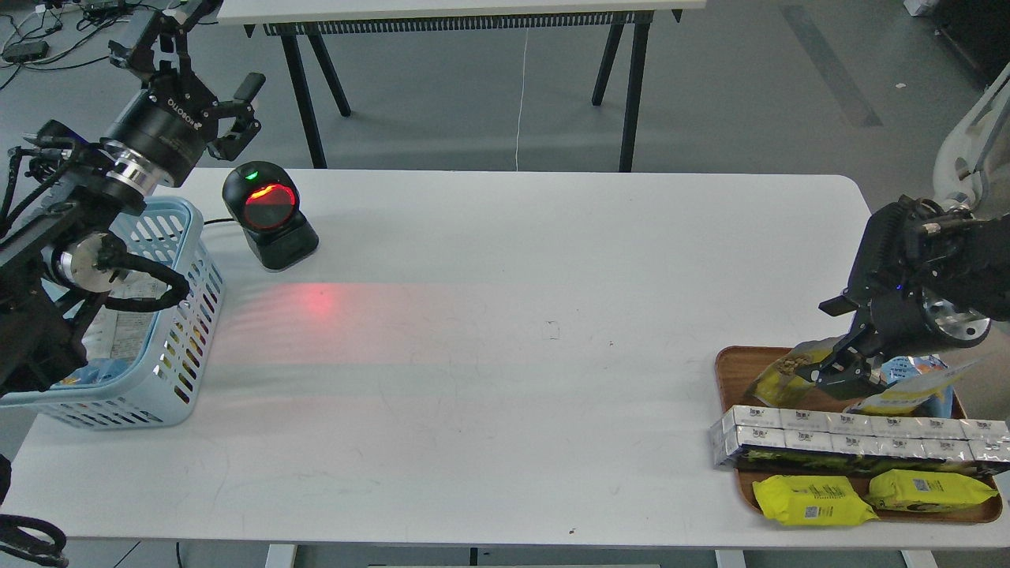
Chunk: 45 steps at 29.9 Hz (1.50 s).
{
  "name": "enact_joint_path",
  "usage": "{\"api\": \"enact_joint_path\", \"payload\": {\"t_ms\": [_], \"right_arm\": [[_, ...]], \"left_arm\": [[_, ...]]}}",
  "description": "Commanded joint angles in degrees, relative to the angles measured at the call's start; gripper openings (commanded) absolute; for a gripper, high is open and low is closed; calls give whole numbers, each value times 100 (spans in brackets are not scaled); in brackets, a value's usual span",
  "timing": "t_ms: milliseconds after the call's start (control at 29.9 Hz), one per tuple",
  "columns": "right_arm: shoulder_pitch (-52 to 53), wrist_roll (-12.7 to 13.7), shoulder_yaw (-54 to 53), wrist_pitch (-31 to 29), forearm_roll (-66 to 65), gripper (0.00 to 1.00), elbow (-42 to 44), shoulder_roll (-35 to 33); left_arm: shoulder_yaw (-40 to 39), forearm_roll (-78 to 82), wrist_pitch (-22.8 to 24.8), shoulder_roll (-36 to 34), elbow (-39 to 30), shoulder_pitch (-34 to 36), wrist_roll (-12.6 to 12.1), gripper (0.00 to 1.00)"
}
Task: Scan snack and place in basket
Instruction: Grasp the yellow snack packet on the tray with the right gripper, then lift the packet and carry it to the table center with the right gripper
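Observation:
My right gripper should lift the pouch [816,346] off the tray next, to carry the unscanned snack to the table center.
The snack [777,377], a small pouch with a yellow panel of tan nuts, leans at the back left of the brown tray [730,371]. My right gripper [828,341] is low over the tray, open. Its lower finger is against the pouch's top right and the upper finger is above it. The light-blue basket [183,237] stands at the table's left edge with some packets inside. My left gripper [201,63] is open and empty, raised behind the basket and left of the scanner.
A black scanner [268,211] with a red window stands right of the basket and casts red light on the table. The tray also holds a blue-and-yellow pouch [919,377], a row of white boxes [852,438] and two yellow pillow packs [813,501].

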State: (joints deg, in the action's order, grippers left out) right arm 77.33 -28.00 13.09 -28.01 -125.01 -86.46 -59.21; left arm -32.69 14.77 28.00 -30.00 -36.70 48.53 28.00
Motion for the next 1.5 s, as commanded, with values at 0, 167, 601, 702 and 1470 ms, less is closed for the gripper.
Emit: {"api": "enact_joint_path", "payload": {"t_ms": [0,167,601,702,1470], "right_arm": [[-130,0,-9,1,1,88,287,233],[-139,0,-35,1,1,51,314,348],[-77,0,-96,1,1,0,287,278],[-104,0,-114,14,1,0,287,269],[1399,0,-967,1,1,0,1068,2577]], "left_arm": [[0,-1,0,3,14,-11,0,100],[0,-1,0,3,14,-11,0,100],[0,-1,0,3,14,7,0,100],[0,-1,0,3,14,16,0,100],[17,8,0,-76,75,104,0,100]]}}
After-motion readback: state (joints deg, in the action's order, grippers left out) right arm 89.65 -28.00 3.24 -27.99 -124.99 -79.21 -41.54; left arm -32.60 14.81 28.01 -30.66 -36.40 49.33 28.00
